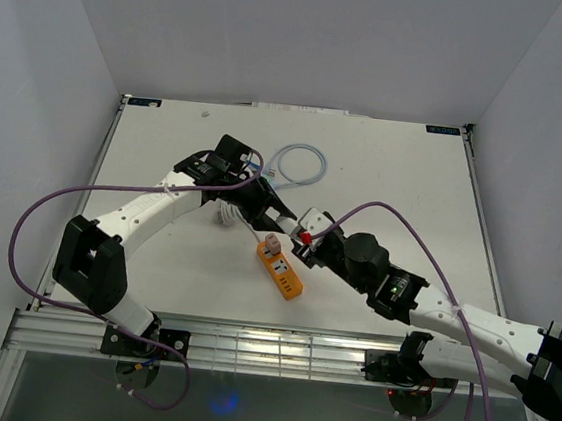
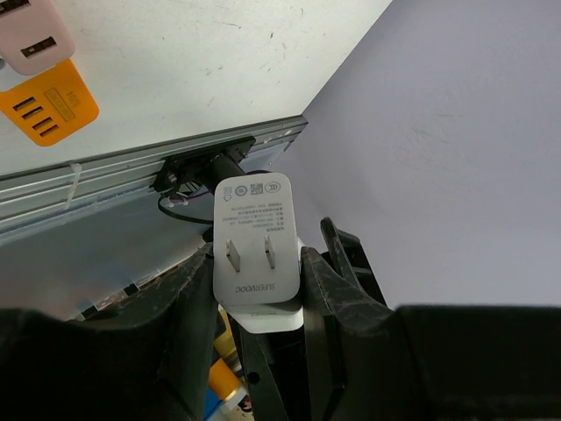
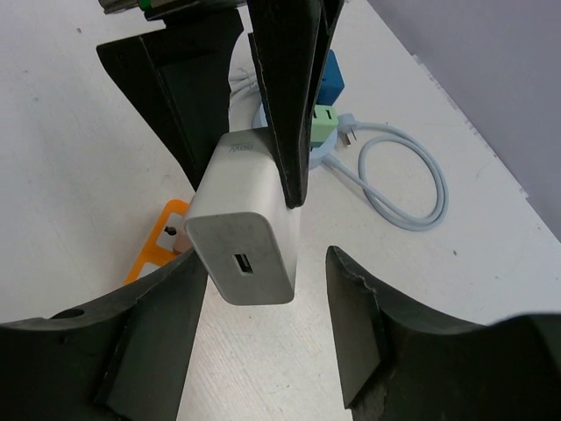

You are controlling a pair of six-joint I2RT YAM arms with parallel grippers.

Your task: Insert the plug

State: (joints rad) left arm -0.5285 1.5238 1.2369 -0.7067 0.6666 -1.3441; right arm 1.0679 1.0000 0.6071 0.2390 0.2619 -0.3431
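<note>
Next, my right gripper grabs the white charger plug (image 2: 254, 237) by its USB port end (image 2: 266, 317), which leaves the plug's pins free to go into the power strip.
My left gripper (image 2: 259, 279) is shut on a white charger plug (image 2: 254, 237), with its two prongs facing the wrist camera. In the right wrist view the same charger (image 3: 250, 237) hangs from the left gripper's black fingers (image 3: 285, 79), USB port toward the camera. My right gripper (image 3: 267, 263) is open, with one finger on either side of the charger and a gap on its right side. The orange power strip (image 1: 282, 271) lies on the table just below both grippers (image 1: 290, 222), with a pinkish adapter (image 1: 269, 245) plugged into its far end.
A light blue cable loop (image 1: 298, 162) lies behind the grippers, with a blue (image 3: 331, 79) and a green adapter (image 3: 323, 118) beside it. A white coiled cord (image 1: 225, 213) sits under the left arm. The metal rail (image 2: 131, 167) marks the table's near edge.
</note>
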